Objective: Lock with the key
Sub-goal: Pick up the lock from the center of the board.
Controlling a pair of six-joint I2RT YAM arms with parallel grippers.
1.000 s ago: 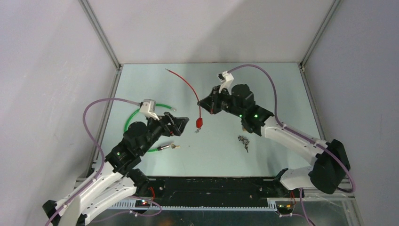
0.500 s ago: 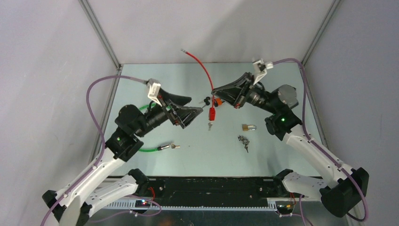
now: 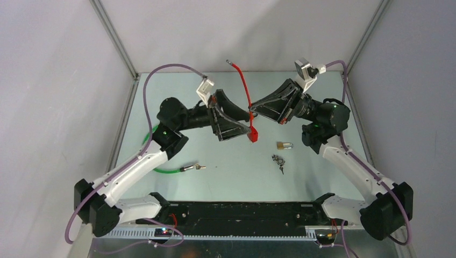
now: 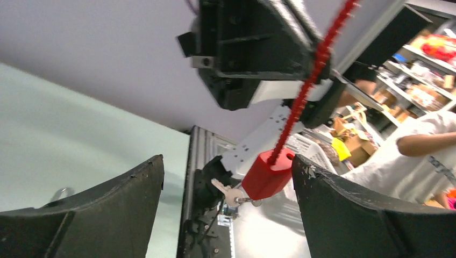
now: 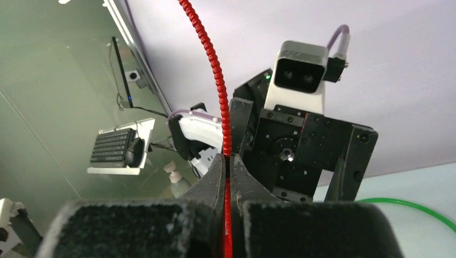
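The red body is past the fingers of my left gripper, which would miss it if they closed now, so I should first move them toward it.
A red cable lock hangs in the air; its ribbed cable ends in a red body. My right gripper is shut on the cable, which runs up between its closed fingers, whose tips meet at mid-frame in the right wrist view. My left gripper is open. In the left wrist view the red body hangs between its fingers, close to the right finger, with a silver key sticking out of its underside.
A brass padlock and a small bunch of keys lie on the table right of centre. A green cable lock lies at the left with its metal end near the front. Walls and metal frame rails enclose the table.
The right gripper has lifted the red cable lock off the table and up. The left arm has risen and swung right, so its open fingers now flank the lock body.
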